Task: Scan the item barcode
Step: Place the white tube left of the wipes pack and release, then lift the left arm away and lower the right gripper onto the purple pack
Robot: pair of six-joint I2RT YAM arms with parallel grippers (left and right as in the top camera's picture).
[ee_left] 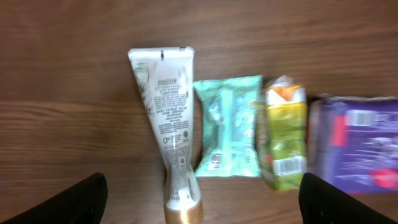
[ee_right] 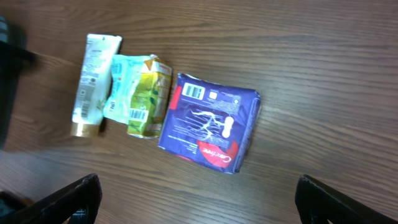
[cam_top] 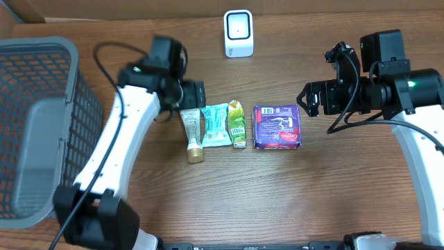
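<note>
My right gripper grabs the purple pack by the side away from its barcode (cam_top: 293,128) (ee_right: 241,130) next. That leaves the barcode uncovered to scan.
Four items lie in a row on the wooden table: a white tube with a gold cap (cam_top: 192,135) (ee_left: 169,124) (ee_right: 93,87), a teal packet (cam_top: 214,125) (ee_left: 229,127) (ee_right: 121,84), a green carton (cam_top: 236,123) (ee_left: 285,137) (ee_right: 149,96) and a purple pack (cam_top: 277,127) (ee_left: 360,143) (ee_right: 208,121). Barcodes show on the carton and the purple pack. A white scanner (cam_top: 238,33) stands at the back. My left gripper (cam_top: 191,94) (ee_left: 202,208) hangs open above the tube's flat end, holding nothing. To the right of the purple pack, my right gripper (cam_top: 310,99) (ee_right: 199,202) is open and empty.
A grey plastic basket (cam_top: 41,118) fills the left side of the table. The left arm's white links run from the front edge up to the tube. Bare wood lies in front of the row of items.
</note>
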